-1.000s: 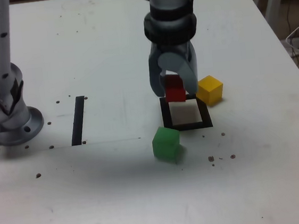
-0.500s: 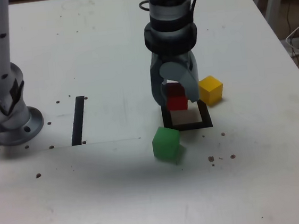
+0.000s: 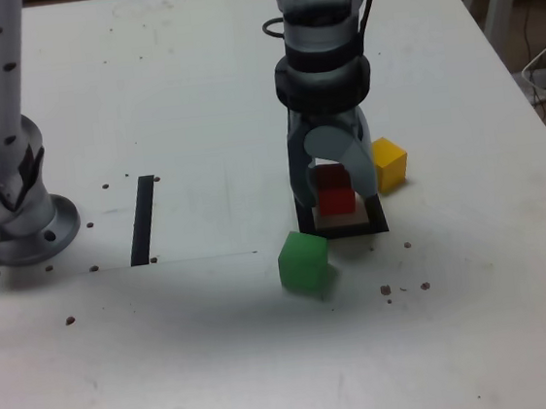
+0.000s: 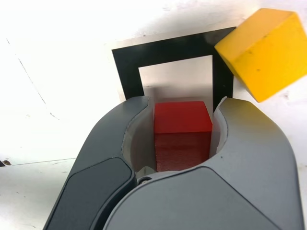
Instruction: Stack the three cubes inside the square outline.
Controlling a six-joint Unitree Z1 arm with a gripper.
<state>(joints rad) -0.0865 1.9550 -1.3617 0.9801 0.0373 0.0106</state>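
The red cube's base (image 3: 337, 212) sits within the black border of the square outline (image 3: 377, 223) and the cube would rest there, so it is time for my gripper to release it now.
My gripper (image 3: 335, 193) is shut on the red cube (image 3: 336, 199), holding it just over the pale centre of the square outline (image 3: 377, 223). The wrist view shows the red cube (image 4: 183, 125) clamped between both grey fingers, with the square outline (image 4: 125, 67) right beneath and ahead of it. The yellow cube (image 3: 389, 163) sits just outside the outline on the exterior view's right; it also shows in the wrist view (image 4: 265, 50). The green cube (image 3: 304, 262) lies on the table in front of the outline, toward the exterior view's left.
A straight black strip (image 3: 143, 219) lies on the white table (image 3: 174, 98) to the exterior view's left of the outline. The arm's grey base (image 3: 10, 208) stands at the far left. Small dark specks dot the table near its front.
The gripper has carried the red cube forward and down, from the outline's far edge to low over its pale centre. The yellow and green cubes have not moved.
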